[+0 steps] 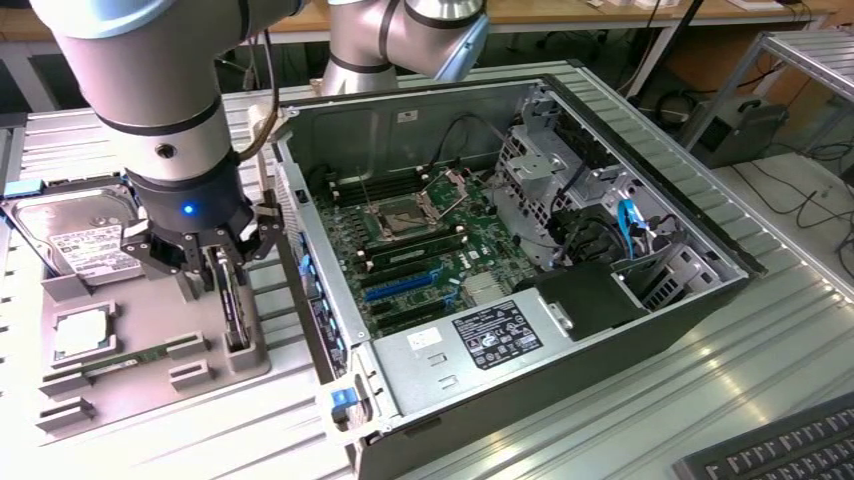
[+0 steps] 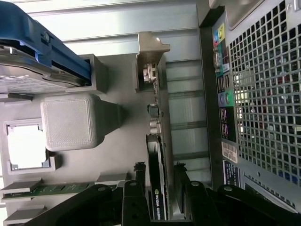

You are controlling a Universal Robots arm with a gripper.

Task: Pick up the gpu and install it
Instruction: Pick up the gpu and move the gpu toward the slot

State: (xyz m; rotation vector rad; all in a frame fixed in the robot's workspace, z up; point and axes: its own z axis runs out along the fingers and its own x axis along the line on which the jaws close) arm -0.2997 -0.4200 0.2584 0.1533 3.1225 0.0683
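I should next grab the GPU with my gripper across the flat sides of its black cooler to install it, because the silvery bracket flares out at the GPU's end.
The gpu stands on edge in a slot of the grey holder tray, at the exterior view's left of the open computer case. My gripper is lowered right over it. In the wrist view the gpu shows as a thin dark card, with its silvery end bracket at the far end. My gripper is open, with one black finger on each side of the card's edge and small gaps showing between them.
The tray also holds a silver hard drive, a processor chip and a green memory stick. The case's motherboard lies exposed, with blue slots. The case's perforated rear wall stands close beside the gpu.
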